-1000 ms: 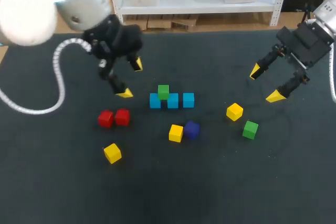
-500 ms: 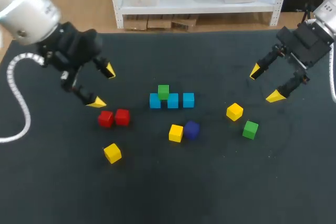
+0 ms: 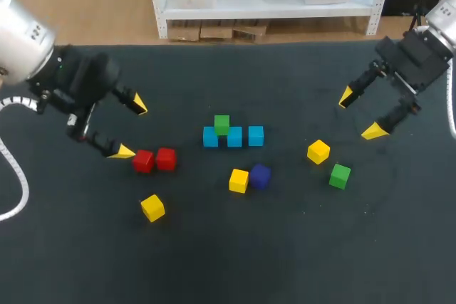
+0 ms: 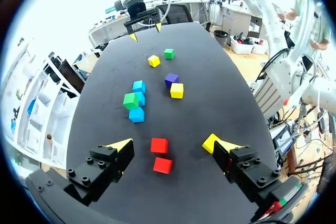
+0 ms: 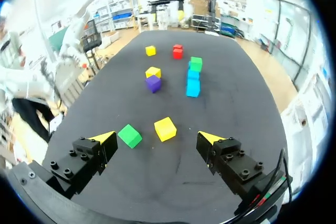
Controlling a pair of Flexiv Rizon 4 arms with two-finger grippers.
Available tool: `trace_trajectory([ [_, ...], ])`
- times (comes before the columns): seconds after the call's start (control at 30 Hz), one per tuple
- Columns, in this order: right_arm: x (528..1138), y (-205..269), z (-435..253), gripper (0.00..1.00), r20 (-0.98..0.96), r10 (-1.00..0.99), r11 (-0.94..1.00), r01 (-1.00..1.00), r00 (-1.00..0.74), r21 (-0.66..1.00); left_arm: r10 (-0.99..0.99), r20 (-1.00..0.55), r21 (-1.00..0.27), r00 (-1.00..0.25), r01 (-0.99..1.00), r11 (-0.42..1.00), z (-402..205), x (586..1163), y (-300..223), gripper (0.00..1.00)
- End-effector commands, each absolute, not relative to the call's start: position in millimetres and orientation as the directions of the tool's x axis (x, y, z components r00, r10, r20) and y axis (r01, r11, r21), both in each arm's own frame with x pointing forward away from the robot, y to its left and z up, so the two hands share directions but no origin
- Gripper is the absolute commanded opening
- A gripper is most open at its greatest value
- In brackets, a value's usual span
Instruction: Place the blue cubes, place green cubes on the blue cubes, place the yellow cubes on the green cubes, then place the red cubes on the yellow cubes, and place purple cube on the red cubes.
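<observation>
The second green cube will go on the blue cubes, so my right gripper will grab it by its opposite sides next.
Three blue cubes (image 3: 234, 137) stand in a row mid-table, and a green cube (image 3: 221, 124) rests on the left end of the row. A second green cube (image 3: 340, 175) lies right of the row, beside a yellow cube (image 3: 318, 152). Another yellow cube (image 3: 239, 180) touches the purple cube (image 3: 260, 176); a third yellow cube (image 3: 152, 208) lies front left. Two red cubes (image 3: 154, 160) sit side by side. My left gripper (image 3: 130, 128) hangs open just left of them, the red cubes (image 4: 160, 154) between its fingertips in the left wrist view. My right gripper (image 3: 360, 114) is open and empty at the back right.
The dark table mat (image 3: 285, 247) spreads under everything. A grey cable (image 3: 11, 176) from my left arm loops over the left edge. Bare mat lies along the front and between the cube groups.
My left arm has swung away from the blue row to the left and toward the front, ending beside the red cubes. The right arm and all cubes stay put.
</observation>
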State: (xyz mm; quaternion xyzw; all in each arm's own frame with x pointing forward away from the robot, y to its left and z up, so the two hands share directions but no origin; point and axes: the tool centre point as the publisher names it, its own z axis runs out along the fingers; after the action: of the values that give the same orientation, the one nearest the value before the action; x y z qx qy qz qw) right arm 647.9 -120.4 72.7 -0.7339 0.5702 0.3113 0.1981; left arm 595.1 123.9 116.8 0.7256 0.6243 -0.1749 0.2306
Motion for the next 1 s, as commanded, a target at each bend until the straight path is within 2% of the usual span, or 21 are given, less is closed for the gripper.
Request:
trace_trajectory([
  [0.03,637,-121,66,1.00,-0.652,-0.727,-0.314,-0.949,0.215,0.038,0.822,-0.547,0.132,0.162,0.985,-0.107,116,592,126,1.00],
  [0.27,602,-131,55,1.00,-0.682,-0.619,-0.499,-0.865,0.389,-0.041,0.822,-0.547,0.132,0.162,0.985,-0.107,116,592,126,1.00],
  [0.47,584,-130,48,1.00,-0.654,-0.505,-0.737,-0.675,0.563,-0.011,0.822,-0.547,0.132,0.162,0.985,-0.107,116,592,126,1.00],
  [0.73,586,-115,34,1.00,-0.614,-0.419,-0.856,-0.517,0.669,0.021,0.822,-0.547,0.132,0.162,0.985,-0.107,116,592,126,1.00],
  [1.0,595,-106,21,1.00,-0.626,-0.354,-0.882,-0.470,0.695,-0.023,0.822,-0.547,0.132,0.162,0.985,-0.107,116,592,126,1.00],
])
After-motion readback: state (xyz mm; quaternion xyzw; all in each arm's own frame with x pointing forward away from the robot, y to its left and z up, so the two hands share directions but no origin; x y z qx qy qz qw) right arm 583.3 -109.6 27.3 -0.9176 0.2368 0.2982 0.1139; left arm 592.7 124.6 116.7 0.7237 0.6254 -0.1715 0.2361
